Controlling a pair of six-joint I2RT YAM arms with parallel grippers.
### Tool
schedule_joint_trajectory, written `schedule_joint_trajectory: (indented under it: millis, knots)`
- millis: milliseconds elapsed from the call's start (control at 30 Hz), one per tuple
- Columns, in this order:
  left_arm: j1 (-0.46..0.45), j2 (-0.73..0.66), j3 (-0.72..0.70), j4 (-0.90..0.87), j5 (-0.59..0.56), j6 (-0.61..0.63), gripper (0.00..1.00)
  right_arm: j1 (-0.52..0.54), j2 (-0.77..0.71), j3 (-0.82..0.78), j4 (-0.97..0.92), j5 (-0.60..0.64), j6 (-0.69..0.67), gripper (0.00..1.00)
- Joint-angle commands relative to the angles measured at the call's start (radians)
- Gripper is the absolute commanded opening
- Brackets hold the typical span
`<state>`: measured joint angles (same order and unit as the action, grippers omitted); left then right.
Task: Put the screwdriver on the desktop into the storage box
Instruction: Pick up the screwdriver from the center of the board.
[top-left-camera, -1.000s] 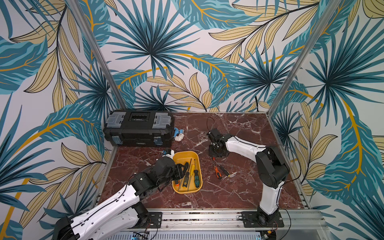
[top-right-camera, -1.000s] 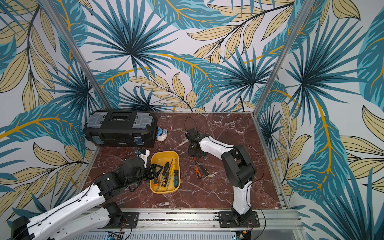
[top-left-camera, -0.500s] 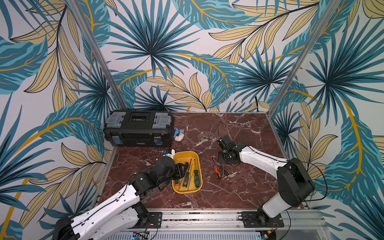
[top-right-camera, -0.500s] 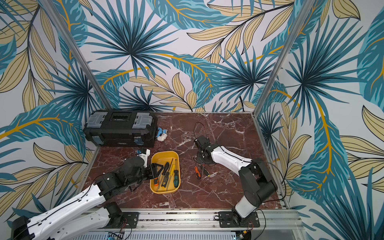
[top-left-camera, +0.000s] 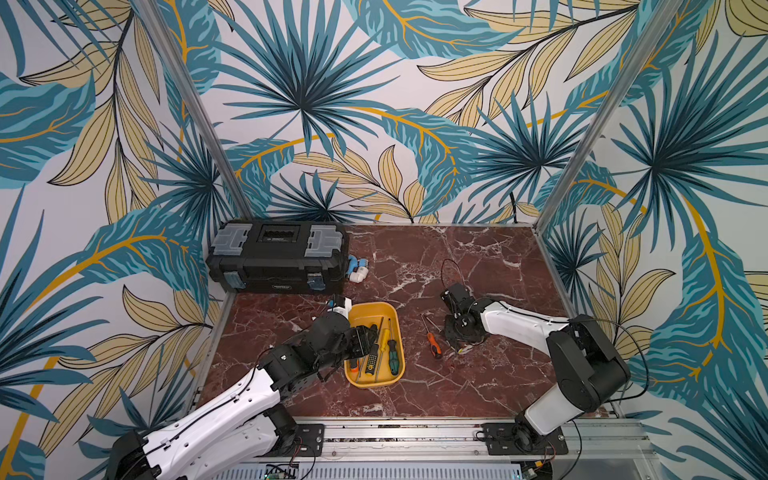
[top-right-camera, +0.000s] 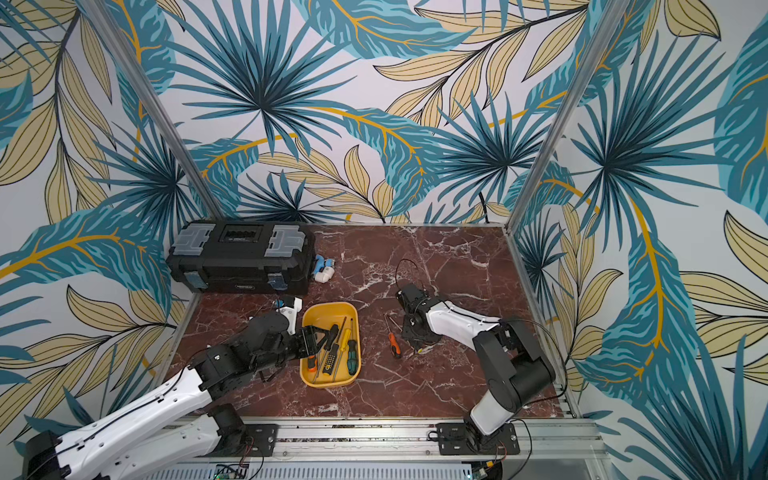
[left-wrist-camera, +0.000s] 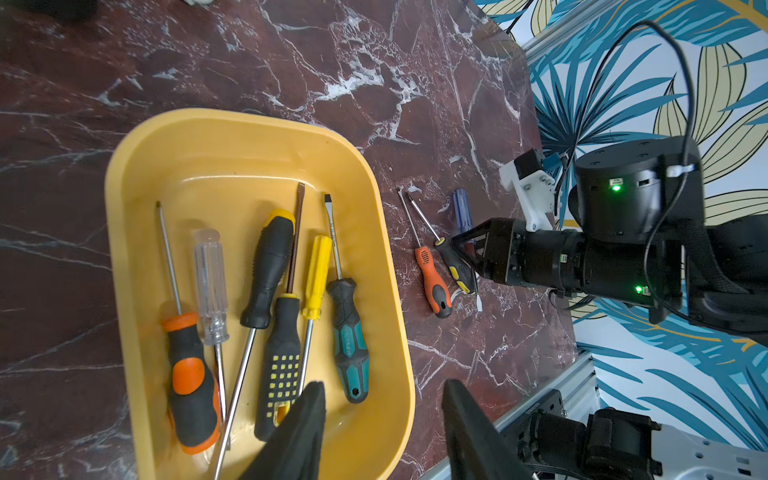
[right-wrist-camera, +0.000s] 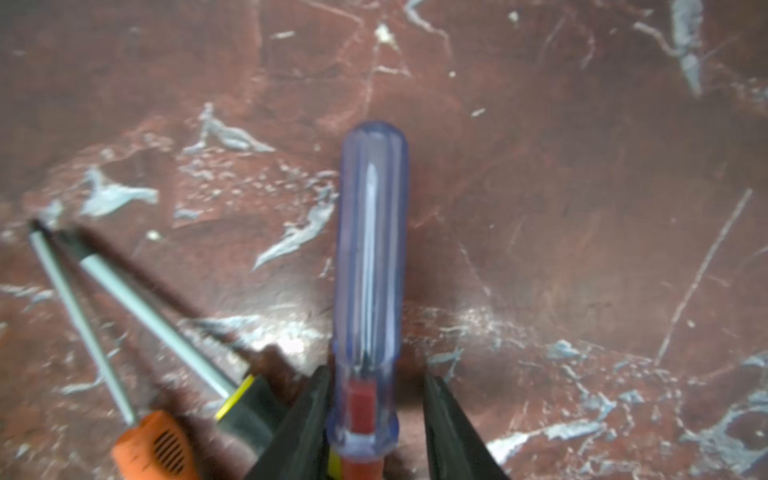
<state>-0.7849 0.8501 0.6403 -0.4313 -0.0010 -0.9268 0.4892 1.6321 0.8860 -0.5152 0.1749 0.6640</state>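
Observation:
Both fingers of the right gripper reach close to the desktop on either side of the screwdriver's neck, so the gripper should close on the blue-handled screwdriver next.
The yellow storage box (top-left-camera: 375, 308) (top-right-camera: 329, 309) (left-wrist-camera: 124, 208) holds several screwdrivers. Three more lie on the desktop (top-left-camera: 478, 257) to its right: an orange-handled one (top-left-camera: 433, 347) (left-wrist-camera: 432, 278) (right-wrist-camera: 153, 444), a black-and-yellow one (left-wrist-camera: 455, 266) (right-wrist-camera: 249, 407) and a clear blue-handled one (left-wrist-camera: 461, 208) (right-wrist-camera: 372, 249). My right gripper (right-wrist-camera: 376, 372) (left-wrist-camera: 465, 253) points down over them, open, its jaws either side of the blue handle's neck with a gap on one side. My left gripper (left-wrist-camera: 384, 419) (top-left-camera: 363, 338) hangs open and empty over the box's left rim.
A black toolbox (top-left-camera: 276, 257) with grey latches stands at the back left, with small blue and white fittings (top-left-camera: 357, 268) beside it. Metal posts and patterned walls close in the desktop on three sides. A rail (top-left-camera: 415, 432) runs along the front edge.
My right arm has swung forward and down from the back of the desktop onto the loose screwdrivers, and its jaws have opened. The left arm has not moved.

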Motion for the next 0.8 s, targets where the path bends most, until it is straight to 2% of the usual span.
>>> schedule_joint_trajectory:
  millis: [0, 233, 467, 600, 700, 767]
  knots:
    - [-0.001, -0.015, -0.016, 0.02, -0.001, 0.0, 0.5, -0.002, 0.027, -0.022, 0.007, -0.014, 0.007, 0.35]
    - [-0.001, -0.012, -0.01, 0.026, 0.0, 0.006, 0.5, -0.003, -0.05, -0.016, -0.011, -0.021, -0.018, 0.18]
    - [-0.001, -0.008, 0.01, 0.077, 0.02, 0.013, 0.53, 0.013, -0.241, -0.005, -0.049, -0.045, -0.032, 0.05]
    - [0.001, -0.024, -0.013, 0.228, 0.088, 0.001, 0.59, 0.086, -0.372, -0.02, 0.048, -0.208, -0.018, 0.0]
    - [0.003, -0.057, -0.067, 0.418, 0.143, -0.034, 0.68, 0.191, -0.447, -0.043, 0.206, -0.358, 0.03, 0.0]
    - [0.002, -0.08, -0.107, 0.552, 0.167, -0.059, 0.76, 0.244, -0.477, -0.061, 0.356, -0.451, 0.11, 0.0]
